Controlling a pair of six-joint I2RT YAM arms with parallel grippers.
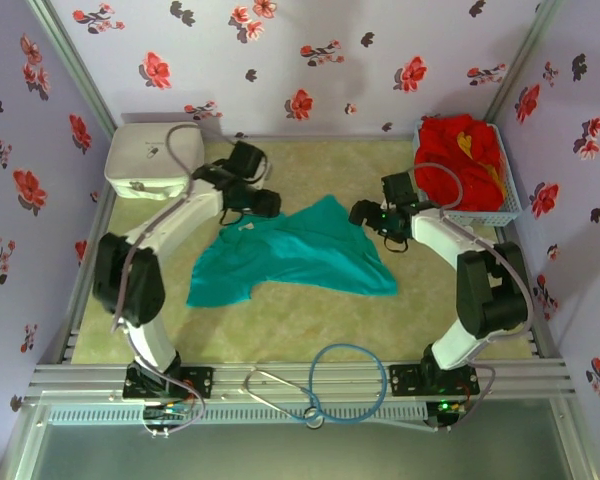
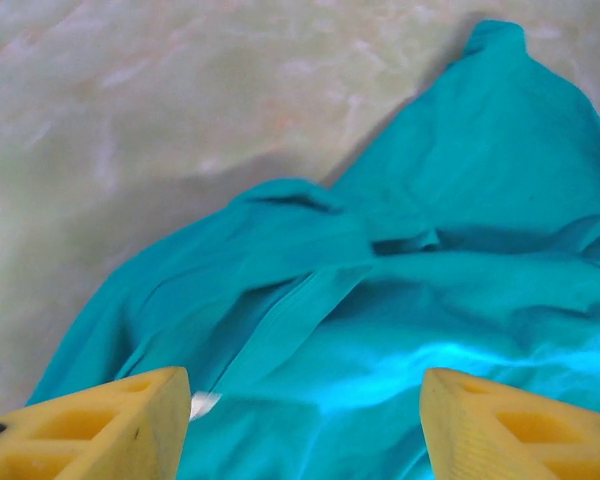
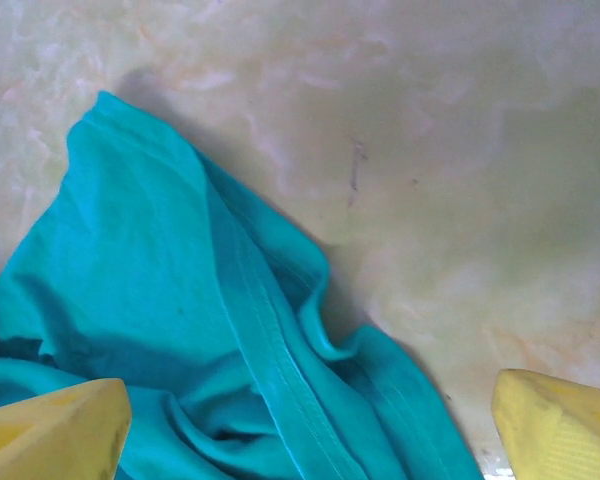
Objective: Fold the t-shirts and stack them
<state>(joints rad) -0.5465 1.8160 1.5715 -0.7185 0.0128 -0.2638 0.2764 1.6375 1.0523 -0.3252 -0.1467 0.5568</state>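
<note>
Next, my left gripper pinches the back edge of the teal-green t-shirt [image 1: 300,255] near the small white label [image 1: 256,220], to spread and fold the t-shirt.
A teal-green t-shirt [image 1: 300,255] lies crumpled and spread on the table mat, one corner peaking toward the back. Its folds and a small white label show in the left wrist view [image 2: 380,300], and a stitched hem runs through the right wrist view [image 3: 180,330]. My left gripper [image 1: 255,210] hovers over the shirt's back-left edge; its yellow fingers [image 2: 100,430] stand apart, open, with nothing between them. My right gripper [image 1: 362,215] sits over the shirt's back-right edge, its fingers [image 3: 50,430] wide open above the cloth. Red t-shirts [image 1: 460,160] are heaped in a basket at the back right.
A white rounded plastic box [image 1: 150,160] stands at the back left corner. The white mesh basket [image 1: 510,205] holds the red heap against the right wall. Floral walls close in three sides. A blue stethoscope [image 1: 345,380] lies over the front rail.
</note>
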